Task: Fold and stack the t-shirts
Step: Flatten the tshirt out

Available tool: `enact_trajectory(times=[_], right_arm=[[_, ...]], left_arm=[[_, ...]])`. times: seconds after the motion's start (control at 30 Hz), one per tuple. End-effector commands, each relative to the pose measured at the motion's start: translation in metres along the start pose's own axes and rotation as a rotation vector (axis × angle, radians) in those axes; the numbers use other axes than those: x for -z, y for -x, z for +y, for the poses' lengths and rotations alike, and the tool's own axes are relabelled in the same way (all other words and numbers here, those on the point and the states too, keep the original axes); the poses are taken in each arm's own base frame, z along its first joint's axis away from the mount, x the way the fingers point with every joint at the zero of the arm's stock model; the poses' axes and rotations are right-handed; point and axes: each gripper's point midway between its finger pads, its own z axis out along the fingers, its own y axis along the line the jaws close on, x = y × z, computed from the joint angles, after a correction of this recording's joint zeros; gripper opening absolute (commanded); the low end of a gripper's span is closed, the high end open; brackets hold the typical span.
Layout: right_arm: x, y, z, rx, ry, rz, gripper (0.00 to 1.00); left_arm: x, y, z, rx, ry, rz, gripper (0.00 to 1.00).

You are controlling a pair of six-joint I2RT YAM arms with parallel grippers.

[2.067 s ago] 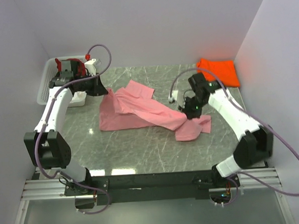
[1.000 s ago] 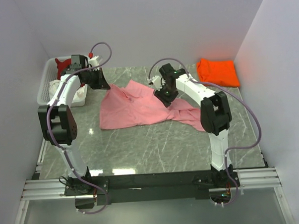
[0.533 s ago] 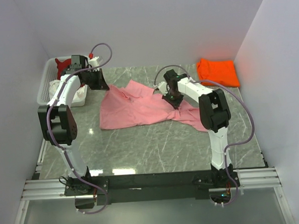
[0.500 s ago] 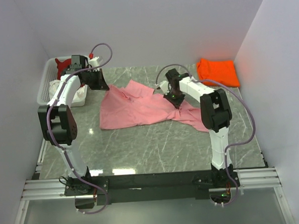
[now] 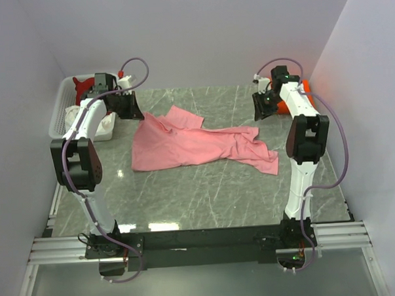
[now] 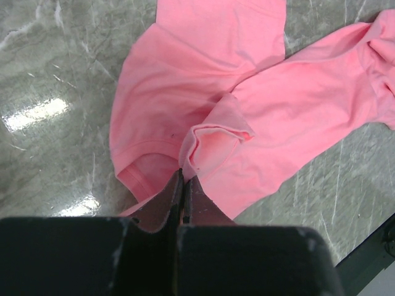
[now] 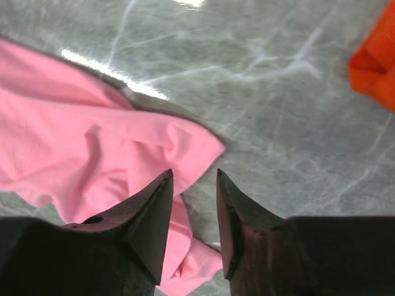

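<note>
My right gripper grabs the light pink t-shirt by its far corner nearest the orange t-shirt next, to stretch and spread the light pink t-shirt for folding.
The light pink t-shirt [image 5: 197, 145] lies crumpled across the middle of the table; it also shows in the left wrist view [image 6: 259, 105] and the right wrist view [image 7: 86, 148]. My left gripper [image 5: 138, 116] is shut on a fold of the shirt's far left edge [image 6: 183, 176]. My right gripper [image 5: 258, 114] is open and empty above bare table, just beyond the shirt's right end [image 7: 193, 177]. The folded bright orange t-shirt [image 5: 299, 98] lies at the back right, partly behind my right arm; its edge shows in the right wrist view [image 7: 378, 65].
A white lattice basket [image 5: 57, 121] stands at the back left, holding a dark red t-shirt [image 5: 83, 84] and a white one [image 5: 75, 116]. Walls close in the table on the left, back and right.
My right gripper has let go of the pink shirt and swung back right, towards the orange shirt. The shirt's right end now lies in rumpled folds. My left arm has moved a little sideways and down.
</note>
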Motion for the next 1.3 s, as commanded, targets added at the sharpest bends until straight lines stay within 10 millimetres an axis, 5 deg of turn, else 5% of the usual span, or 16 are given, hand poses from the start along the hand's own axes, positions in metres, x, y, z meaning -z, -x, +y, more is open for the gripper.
enact_trajectory(times=[0.0,0.2,0.4,0.57,0.93,1.17,1.27], right_arm=[[0.006,0.015,0.001,-0.080,0.032,-0.049,0.43],[0.016,0.027,0.003,0.000,0.034,-0.097,0.56],[-0.009,0.005,-0.019,0.084,-0.064,0.009,0.49],[-0.025,-0.019,-0.016,0.165,-0.077,0.110,0.50],[-0.048,-0.039,-0.032,0.193,-0.108,0.202,0.50],[-0.047,-0.039,-0.015,0.200,-0.007,0.195,0.33],[-0.043,-0.041,-0.008,0.206,0.035,0.206,0.18]], left_arm=[[0.002,0.012,-0.002,-0.010,-0.010,-0.023,0.01],[0.003,0.013,-0.002,-0.016,-0.007,-0.016,0.01],[0.000,0.016,-0.001,-0.021,-0.015,-0.011,0.00],[-0.003,0.018,0.000,-0.034,-0.026,0.002,0.00],[-0.006,0.010,0.004,-0.063,-0.031,0.055,0.01],[-0.009,0.013,0.007,-0.065,-0.030,0.057,0.01],[-0.009,0.017,0.003,-0.064,-0.047,0.047,0.01]])
